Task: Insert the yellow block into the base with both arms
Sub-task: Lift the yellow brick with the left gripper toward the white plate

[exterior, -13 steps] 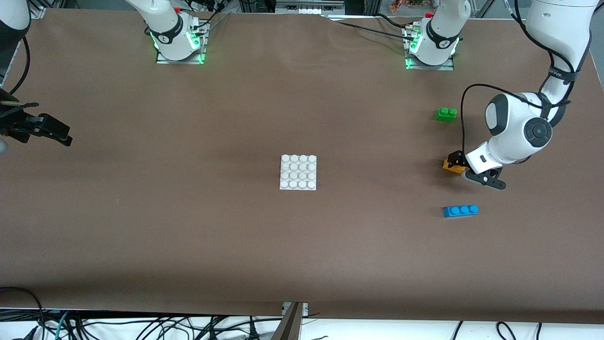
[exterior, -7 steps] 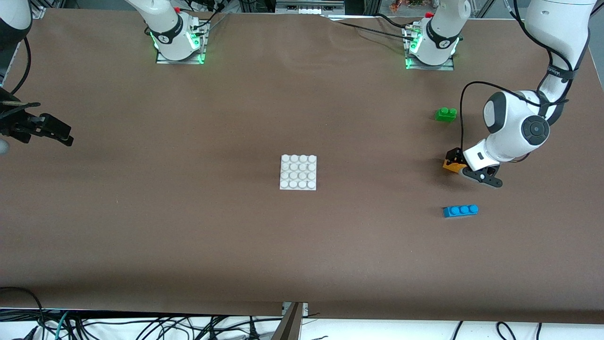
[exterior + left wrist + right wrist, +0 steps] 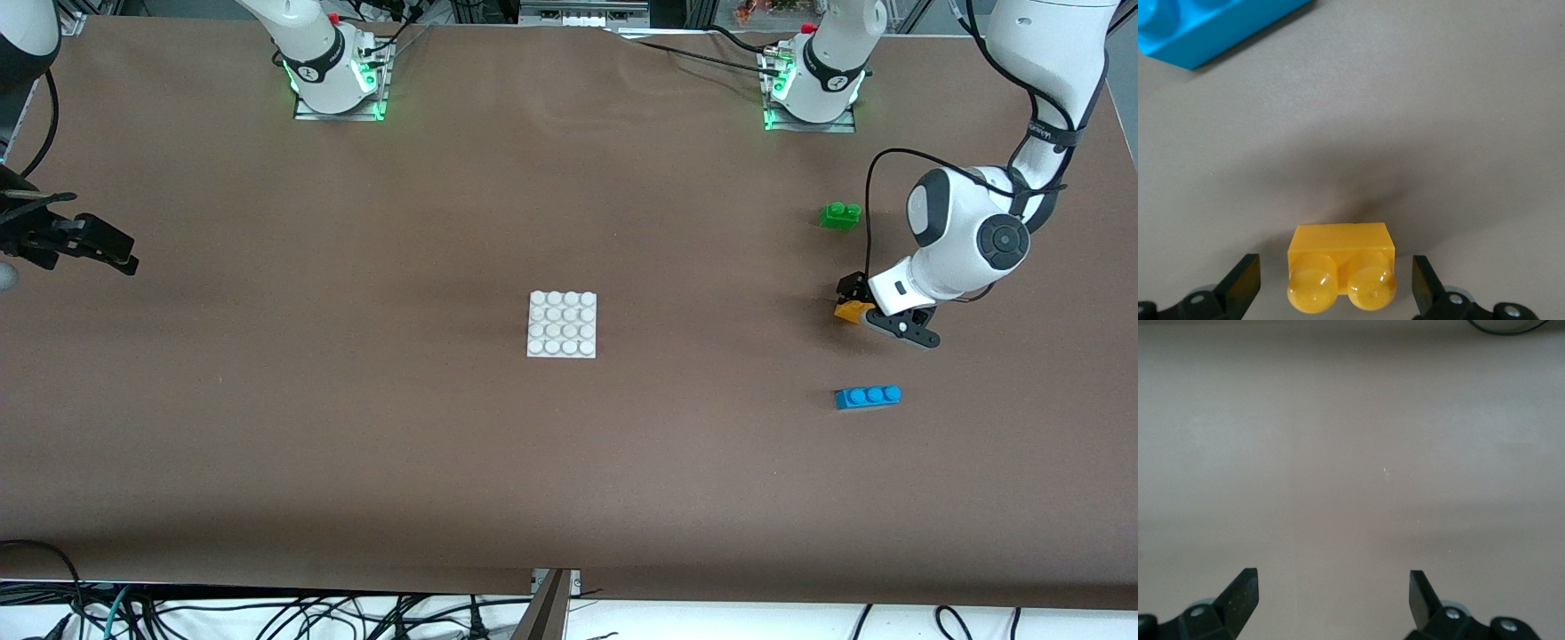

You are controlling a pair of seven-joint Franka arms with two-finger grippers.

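Note:
The yellow block (image 3: 851, 311) (image 3: 1341, 267) is between my left gripper's fingers, so my left gripper needs to close on it.
The yellow block (image 3: 851, 311) lies on the table toward the left arm's end, partly covered by the left hand. My left gripper (image 3: 869, 308) is open and low over it. In the left wrist view the block (image 3: 1341, 267) sits between the two fingers, with a gap on each side, and the gripper (image 3: 1335, 272) holds nothing. The white studded base (image 3: 561, 324) lies at the table's middle. My right gripper (image 3: 93, 246) waits open and empty at the right arm's end of the table; its wrist view (image 3: 1331, 583) shows only bare table.
A green two-stud brick (image 3: 839, 215) lies farther from the front camera than the yellow block. A blue three-stud brick (image 3: 868, 396) lies nearer to it and also shows in the left wrist view (image 3: 1211, 27). The brown table (image 3: 356, 427) stretches between base and bricks.
The left hand has shifted a little toward the base's end of the block and now covers more of the yellow block. The right arm has not moved.

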